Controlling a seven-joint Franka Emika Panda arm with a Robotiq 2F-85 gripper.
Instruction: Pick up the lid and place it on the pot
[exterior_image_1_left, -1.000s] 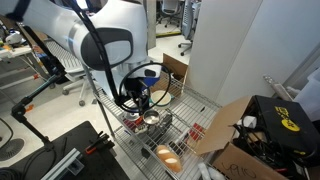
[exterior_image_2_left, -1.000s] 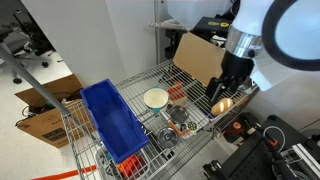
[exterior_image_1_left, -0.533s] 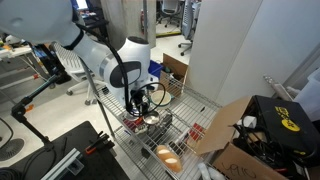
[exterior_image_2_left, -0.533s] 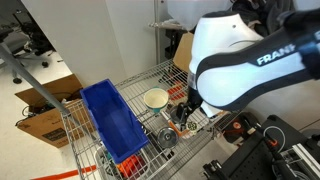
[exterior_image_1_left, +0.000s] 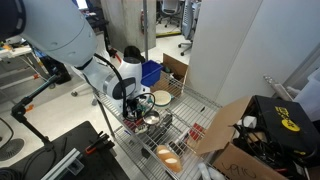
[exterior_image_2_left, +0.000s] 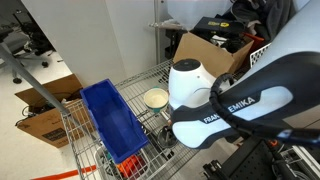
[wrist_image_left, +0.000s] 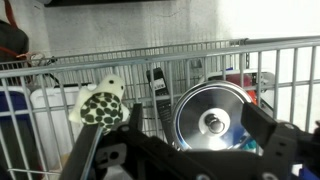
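Note:
I should next grab the lid by its small centre knob from above, which leaves the lid's rim free, so that I can place the lid on the pot.
The lid (wrist_image_left: 212, 122) is a round shiny silver disc with a small centre knob, lying on the wire shelf of the cart. In the wrist view my gripper (wrist_image_left: 182, 140) is open and empty, with one dark finger on each side of the lid and just above it. In an exterior view the gripper (exterior_image_1_left: 137, 106) hangs low over the cart's middle, next to a small silver round thing (exterior_image_1_left: 151, 120). I cannot tell whether that thing is the lid or the pot. In an exterior view the arm (exterior_image_2_left: 205, 100) hides that part of the cart.
A blue bin (exterior_image_2_left: 112, 120) and a white bowl (exterior_image_2_left: 155, 98) sit on the wire cart (exterior_image_1_left: 190, 112). A white bin with orange and red things in it is on a lower level. A green-spotted plush toy (wrist_image_left: 100, 105) and a white container (wrist_image_left: 45, 112) are beside the lid. Cardboard boxes (exterior_image_1_left: 235, 140) stand around.
The arm has swung and lowered over the cart's middle. It now blocks the silver things in one exterior view. The gripper has moved closer to the white bowl.

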